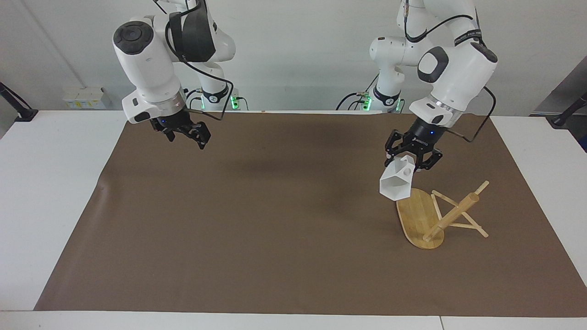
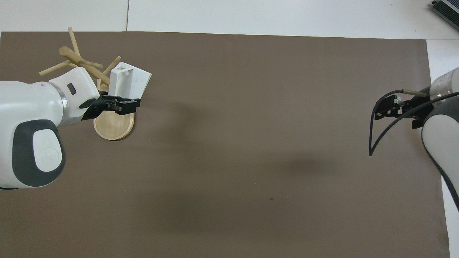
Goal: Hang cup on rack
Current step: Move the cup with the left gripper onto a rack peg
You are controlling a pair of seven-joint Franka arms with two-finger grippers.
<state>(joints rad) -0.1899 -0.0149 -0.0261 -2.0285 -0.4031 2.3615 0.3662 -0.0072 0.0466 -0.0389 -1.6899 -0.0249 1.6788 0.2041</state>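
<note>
The cup's handle is beside the thin peg, short of the peg's tip, so the left gripper needs to stay closed on the cup for now. It should first move about 7 cm across, toward the rack's post, and about 3 cm down, then let go once the handle is on that peg.
The white faceted cup (image 1: 394,184) hangs tilted from my left gripper (image 1: 412,161), which is shut on its body at the closed end, leaving the handle free; the mouth points down and away from the robots. The cup is in the air just over the end of the rack's oval base (image 1: 415,215) nearer to the robots. It also shows in the overhead view (image 2: 129,81) with the left gripper (image 2: 121,104) at its closed end. The bamboo rack (image 2: 112,125) has its post (image 1: 451,216) and thin pegs (image 2: 53,68) free of the cup. My right gripper (image 1: 190,134) is open and empty, raised over the mat at the right arm's end (image 2: 389,109).
A brown mat (image 1: 275,220) covers most of the white table (image 1: 50,183). A black cable (image 2: 374,139) loops off the right wrist.
</note>
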